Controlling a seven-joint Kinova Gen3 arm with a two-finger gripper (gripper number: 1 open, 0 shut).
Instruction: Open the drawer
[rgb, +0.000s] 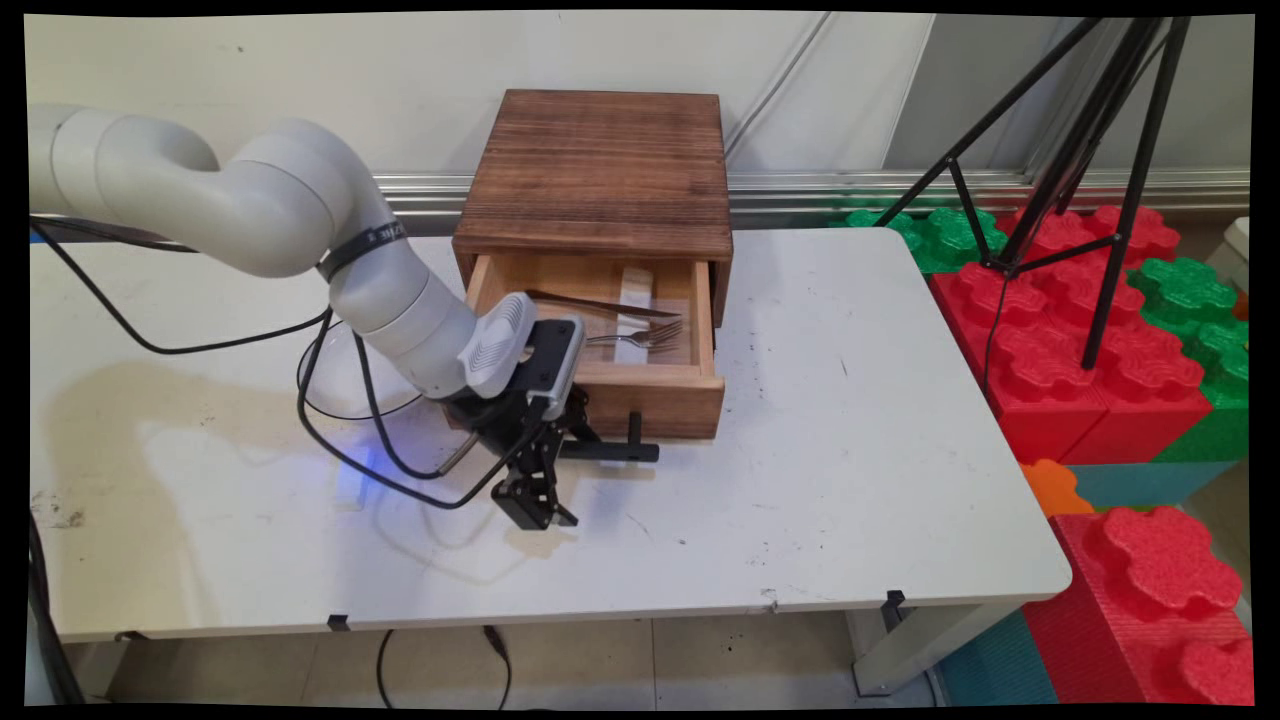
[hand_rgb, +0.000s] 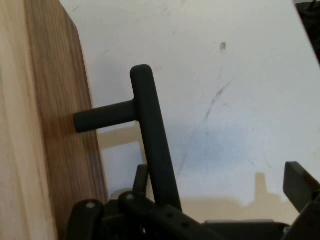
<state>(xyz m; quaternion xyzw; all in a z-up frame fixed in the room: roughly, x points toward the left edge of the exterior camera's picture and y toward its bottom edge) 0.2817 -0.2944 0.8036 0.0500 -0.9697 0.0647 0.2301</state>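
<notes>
My gripper should next keep drawing the drawer's black handle back with one finger hooked behind its crossbar (rgb: 606, 451), to pull the drawer (rgb: 655, 398) further open.
A dark wooden box (rgb: 600, 170) stands at the back of the white table (rgb: 850, 480), its light wood drawer (rgb: 655, 398) pulled out toward me. Inside the drawer lie a fork (rgb: 640, 338) and a knife (rgb: 600, 305). A black T-shaped handle (rgb: 622, 450) sticks out from the drawer front. My gripper (rgb: 565, 475) is open at the handle's left end. In the hand view the handle bar (hand_rgb: 150, 130) runs between the fingers, close to the left finger (hand_rgb: 141, 175), with the right finger (hand_rgb: 300, 182) well apart. The drawer front (hand_rgb: 55, 125) fills the left side.
Black cables (rgb: 340, 440) hang from the arm onto the table left of the drawer. A black tripod (rgb: 1080, 200) stands off the table's right side on red and green foam blocks (rgb: 1080, 340). The table's near edge (rgb: 600, 610) runs along the front.
</notes>
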